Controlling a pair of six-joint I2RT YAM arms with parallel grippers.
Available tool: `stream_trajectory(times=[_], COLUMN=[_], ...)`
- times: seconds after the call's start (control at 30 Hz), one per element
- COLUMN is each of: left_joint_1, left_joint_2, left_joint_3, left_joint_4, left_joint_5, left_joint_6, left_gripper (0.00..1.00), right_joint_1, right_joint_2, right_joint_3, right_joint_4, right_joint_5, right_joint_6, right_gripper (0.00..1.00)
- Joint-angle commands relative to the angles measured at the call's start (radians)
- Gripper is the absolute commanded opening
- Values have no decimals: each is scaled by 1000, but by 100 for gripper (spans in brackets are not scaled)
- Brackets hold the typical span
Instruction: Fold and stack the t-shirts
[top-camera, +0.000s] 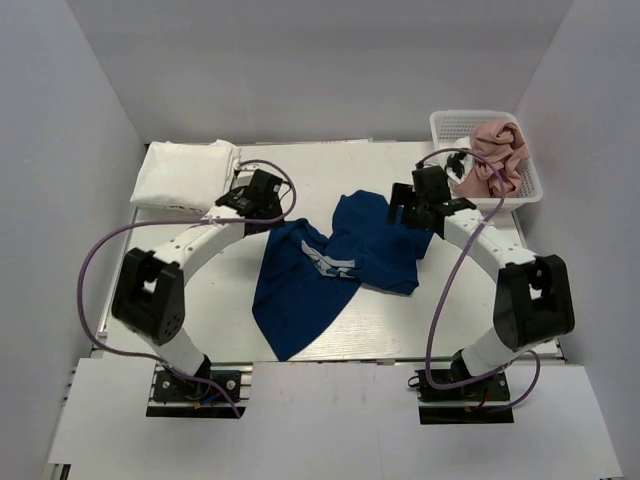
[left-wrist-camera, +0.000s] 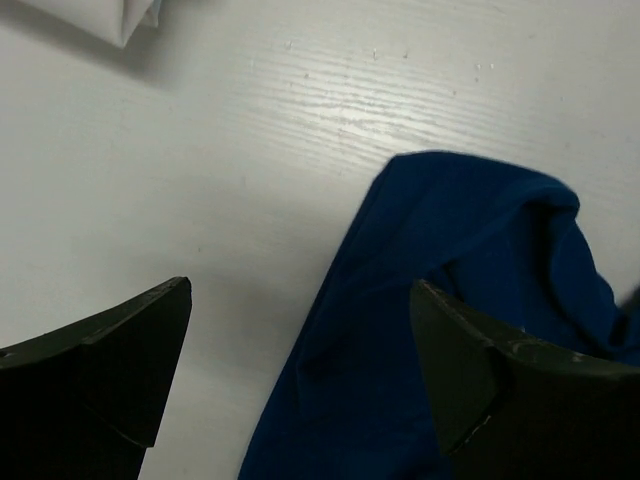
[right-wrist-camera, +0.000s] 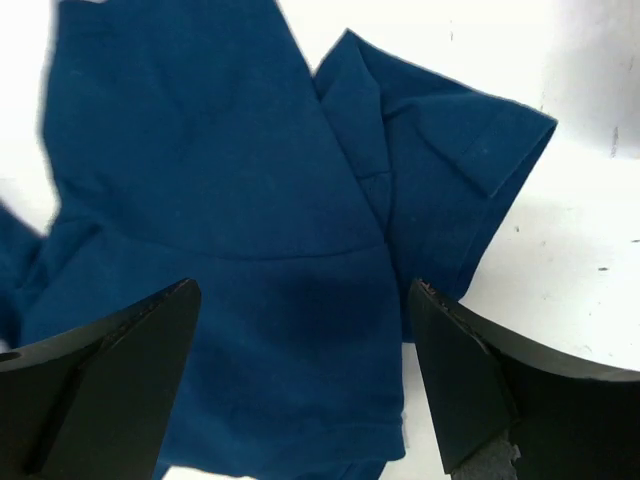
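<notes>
My left gripper grips the navy t-shirt's edge nearest the folded white t-shirt (top-camera: 185, 175) next, so both grippers then spread the navy t-shirt for folding.
A navy blue t-shirt (top-camera: 320, 270) lies crumpled in the middle of the table, its pale print partly showing. It also shows in the left wrist view (left-wrist-camera: 440, 330) and in the right wrist view (right-wrist-camera: 230, 250). A folded white t-shirt (top-camera: 185, 175) lies at the back left. A dusty pink t-shirt (top-camera: 497, 155) sits in the basket. My left gripper (top-camera: 262, 212) is open and empty over the navy shirt's upper left edge (left-wrist-camera: 300, 350). My right gripper (top-camera: 412, 218) is open and empty over the shirt's right part (right-wrist-camera: 300, 340).
A white mesh basket (top-camera: 450, 125) stands at the back right corner. White walls enclose the table on three sides. A corner of the folded white shirt (left-wrist-camera: 120, 20) shows in the left wrist view.
</notes>
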Motion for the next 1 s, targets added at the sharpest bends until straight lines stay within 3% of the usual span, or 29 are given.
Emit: stream_trajectory(times=[0.0,0.1,0.13,0.23,0.4,0.67,0.7,0.8,0.97], left_joint_1=[-3,-31,-31,-54,-64,-28,-19,-8,1], left_joint_2=[-182,-228,-228,-152,11,48,48,92,217], left_joint_3=[-92,-200,-218,-252,-127,-102,-102,-59,46], left_joint_4=[14,112,130,199,175,129,129,129,107], left_joint_5=[70,236,358,455,397,227,227,216,199], left_joint_6=[-8,63,81,107,89,39,39,39,39], left_gripper=[100,100,100,100,94,83,83,83,66], right_joint_1=[-6,-2,0,-4,0,-4,-2,-4,4], right_joint_2=[-118,-127,-130,-164,-129,46,68,184,471], right_joint_3=[-34,-45,-63,-138,-111,15,70,195,461], right_joint_4=[71,33,33,85,143,235,245,257,153], right_joint_5=[5,28,40,41,-45,-143,-188,-241,-229], right_joint_6=[-6,-16,-17,-16,-78,-345,-420,-436,-428], right_gripper=[90,90,90,90,90,90,90,90,90])
